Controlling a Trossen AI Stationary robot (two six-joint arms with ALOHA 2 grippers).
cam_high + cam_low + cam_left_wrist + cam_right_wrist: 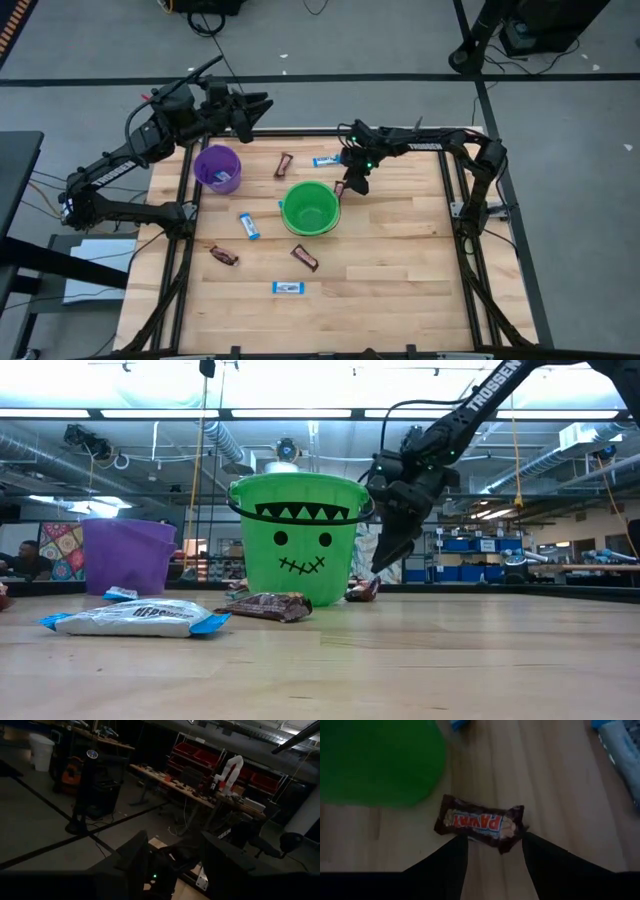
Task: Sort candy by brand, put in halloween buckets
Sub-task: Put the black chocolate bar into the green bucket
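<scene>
Next, my right gripper grabs the brown-wrapped candy by its printed middle [339, 188], to sort it into the green bucket [310, 208].
The green bucket [310, 208] stands upright mid-table, and the purple bucket [217, 168] stands at the far left with a light blue wrapper inside. My right gripper [495, 851] hangs open just right of the green bucket, slanting down over a brown-wrapped candy [480, 824] that lies flat on the wood. Its fingertips stand above the candy's near edge without touching it; the low view shows the gripper [385, 555] clear of the table. My left gripper [255, 108] is open and held high beyond the table's far edge, pointing level.
More candy lies flat on the table: brown bars [285, 164], [223, 255], [304, 257] and blue-and-white bars [326, 161], [248, 226], [288, 288]. The front right of the table [420, 250] is bare wood. Frame rails run along the table's edges.
</scene>
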